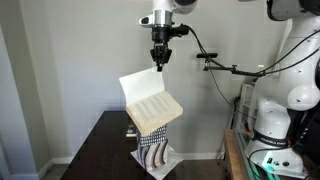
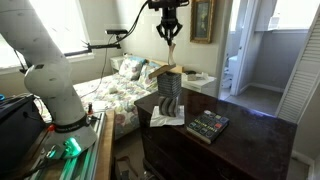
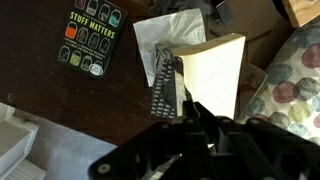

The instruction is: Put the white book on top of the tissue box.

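Observation:
The white book's pages slant over the tissue box's top (image 1: 151, 137) below the robot's fingers, so the robot should lower the white book before its gripper opens.
The white book (image 1: 150, 98) rests open on the tissue box (image 1: 155, 143), with its raised cover's corner at my gripper (image 1: 158, 63). The gripper appears shut on that corner. The tissue box stands upright on the dark table, black-and-white patterned, in both exterior views (image 2: 170, 90). In the wrist view the book's open pages (image 3: 215, 68) lie over the box (image 3: 167, 85), and my gripper (image 3: 196, 118) is dark at the bottom of the view. The book (image 2: 166, 70) shows edge-on below the gripper (image 2: 168, 38).
A crumpled white sheet (image 1: 156, 161) lies under the box. A dark "Stuff Matters" book (image 2: 208, 125) lies flat on the table (image 2: 250, 140) beside it, and it also shows in the wrist view (image 3: 92, 38). A floral bed (image 2: 115, 85) is behind. A white robot (image 1: 290, 90) stands at the side.

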`<state>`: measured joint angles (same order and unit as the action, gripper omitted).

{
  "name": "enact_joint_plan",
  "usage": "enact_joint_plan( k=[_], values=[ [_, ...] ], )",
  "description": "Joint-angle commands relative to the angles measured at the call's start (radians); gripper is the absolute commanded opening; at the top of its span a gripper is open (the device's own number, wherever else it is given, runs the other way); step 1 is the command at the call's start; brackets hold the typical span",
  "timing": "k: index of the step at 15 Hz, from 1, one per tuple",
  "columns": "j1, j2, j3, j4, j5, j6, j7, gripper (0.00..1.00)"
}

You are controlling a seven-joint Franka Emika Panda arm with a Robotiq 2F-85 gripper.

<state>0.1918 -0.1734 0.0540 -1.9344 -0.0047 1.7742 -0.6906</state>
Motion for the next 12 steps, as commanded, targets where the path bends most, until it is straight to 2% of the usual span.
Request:
enact_joint_plan(
  k=[1,12],
  values=[
    [-0.023,0.021,0.017,0.011,-0.043,0.016,0.019,0.01],
    [-0.031,0.075,0.026,0.004,-0.113,0.085,0.023,0.01]
  ],
)
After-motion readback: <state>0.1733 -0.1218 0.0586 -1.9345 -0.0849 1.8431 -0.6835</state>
